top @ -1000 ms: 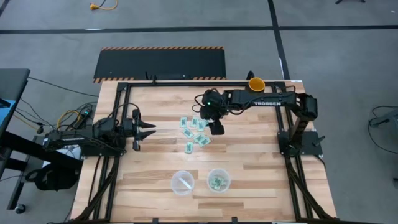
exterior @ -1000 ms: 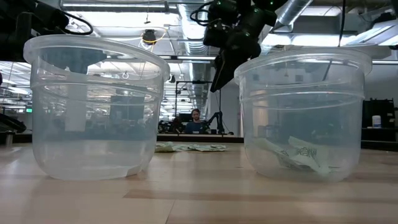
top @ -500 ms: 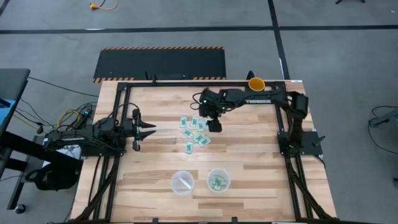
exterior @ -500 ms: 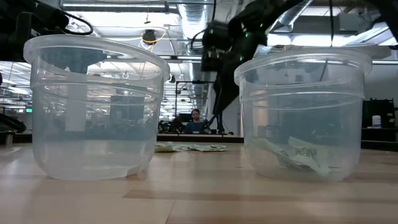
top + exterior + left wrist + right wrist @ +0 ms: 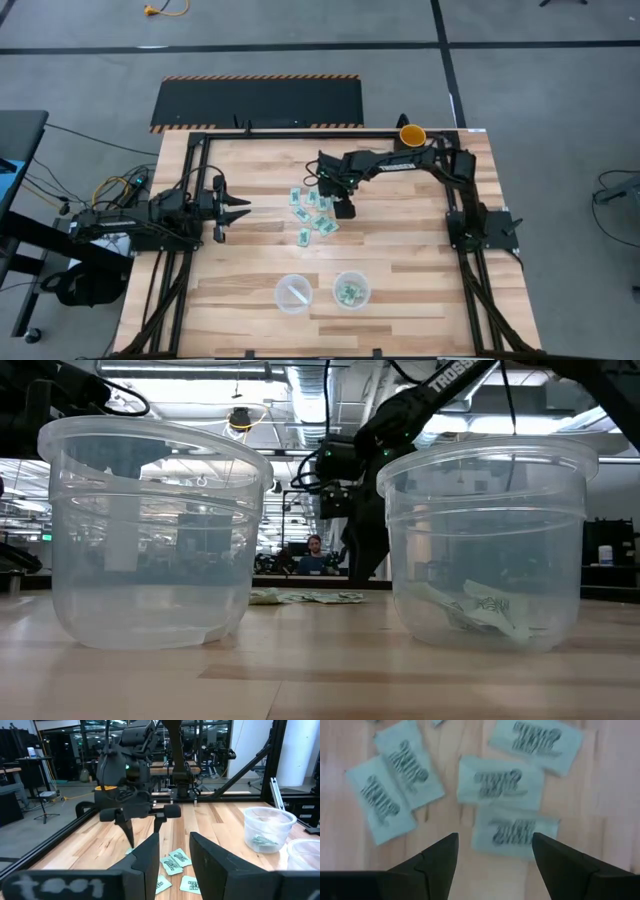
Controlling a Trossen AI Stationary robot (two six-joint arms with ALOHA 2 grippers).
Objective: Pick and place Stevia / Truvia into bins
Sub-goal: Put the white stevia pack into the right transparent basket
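My right gripper grabs the Stevia packet by its middle next, to get the packet into the bin [image 5: 350, 290].
Several light green Stevia packets [image 5: 315, 212] lie flat in a loose cluster at the table's middle, also seen close up as packets [image 5: 501, 784] in the right wrist view. My right gripper [image 5: 343, 207] hangs open just above the cluster's right side, fingers pointing down and standing on either side of one packet [image 5: 515, 831]. Two clear cups stand near the near edge: the left cup [image 5: 293, 294] and the right cup [image 5: 351, 290], which holds a few packets [image 5: 480, 608]. My left gripper [image 5: 238, 208] waits open at the table's left, aimed at the cluster.
A yellow-and-black mug [image 5: 412, 135] stands at the far right corner. Black frame rails run along the table's far and side edges. Bare wood lies between the packet cluster and the two cups, and to the right of the cluster.
My right gripper has come down from well above the table to just over the packet cluster, staying over nearly the same spot. The packets and cups have not moved.
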